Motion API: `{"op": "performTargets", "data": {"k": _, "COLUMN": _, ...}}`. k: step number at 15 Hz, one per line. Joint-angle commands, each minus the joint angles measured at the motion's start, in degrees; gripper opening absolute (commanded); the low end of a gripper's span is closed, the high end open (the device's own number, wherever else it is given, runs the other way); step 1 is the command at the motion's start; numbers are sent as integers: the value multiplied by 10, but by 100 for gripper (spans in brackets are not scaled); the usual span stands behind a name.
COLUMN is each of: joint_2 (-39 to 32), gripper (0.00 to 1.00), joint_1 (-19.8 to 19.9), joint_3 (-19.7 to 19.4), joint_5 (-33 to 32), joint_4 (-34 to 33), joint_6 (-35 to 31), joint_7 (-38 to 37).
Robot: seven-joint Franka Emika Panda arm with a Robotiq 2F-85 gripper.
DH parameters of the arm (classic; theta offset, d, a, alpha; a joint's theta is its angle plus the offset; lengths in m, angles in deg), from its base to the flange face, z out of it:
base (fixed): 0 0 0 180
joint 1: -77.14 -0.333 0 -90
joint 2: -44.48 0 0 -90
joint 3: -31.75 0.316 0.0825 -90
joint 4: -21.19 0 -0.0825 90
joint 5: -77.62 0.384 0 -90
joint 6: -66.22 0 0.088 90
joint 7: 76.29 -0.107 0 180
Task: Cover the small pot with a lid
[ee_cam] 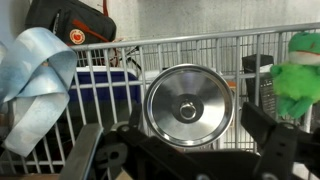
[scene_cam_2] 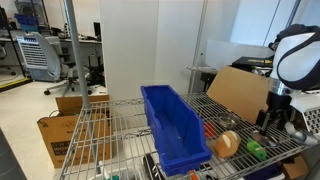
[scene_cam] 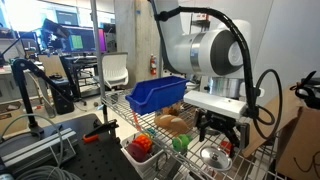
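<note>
The robot's gripper isn't ready to close on the knob yet and needs to move down toward it: the robot's fingers stop above the shiny lid, short of its knob (scene_cam: 214,154) (ee_cam: 188,110).
The lid (ee_cam: 188,105) is a round shiny silver disc with a small knob in its middle. It lies on the wire shelf, centred in the wrist view. My gripper (ee_cam: 188,150) is open, with one dark finger low on each side of the lid, and it holds nothing. In both exterior views the gripper (scene_cam: 216,135) (scene_cam_2: 272,120) hangs just above the shelf's cluttered end. A shiny steel round thing (scene_cam: 211,156) shows below it there. The small pot is on the wire shelf to the left of the gripper in the second exterior view.
A blue plastic bin (scene_cam: 158,95) (scene_cam_2: 172,125) stands on the wire shelf. A light blue cloth (ee_cam: 35,85), a green soft toy (ee_cam: 298,80), a brown bread-like object (scene_cam_2: 228,143), a red item (scene_cam: 142,146) and a cardboard box (scene_cam_2: 240,90) lie nearby.
</note>
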Motion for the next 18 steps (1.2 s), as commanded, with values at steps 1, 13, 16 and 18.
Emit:
{"op": "performTargets", "data": {"k": 1, "joint_2": -32, "gripper": 100, "joint_1": -13, "joint_3": -11, "joint_5": -12, "joint_4": -29, "joint_6": -11, "joint_7": -12}}
{"op": "performTargets", "data": {"k": 13, "joint_2": -56, "gripper": 18, "joint_1": -12, "joint_3": -11, "joint_5": -8, "joint_4": -53, "joint_6": -8, "joint_7": -9}}
{"op": "performTargets", "data": {"k": 16, "joint_2": -47, "gripper": 0, "joint_1": -9, "joint_3": -10, "joint_5": -4, "joint_4": -51, "joint_6": -1, "joint_7": -7}}
{"op": "performTargets", "data": {"k": 18, "joint_2": -29, "gripper": 5, "joint_1": -6, "joint_3": -6, "joint_5": -3, "joint_4": -40, "joint_6": 1, "joint_7": -1}}
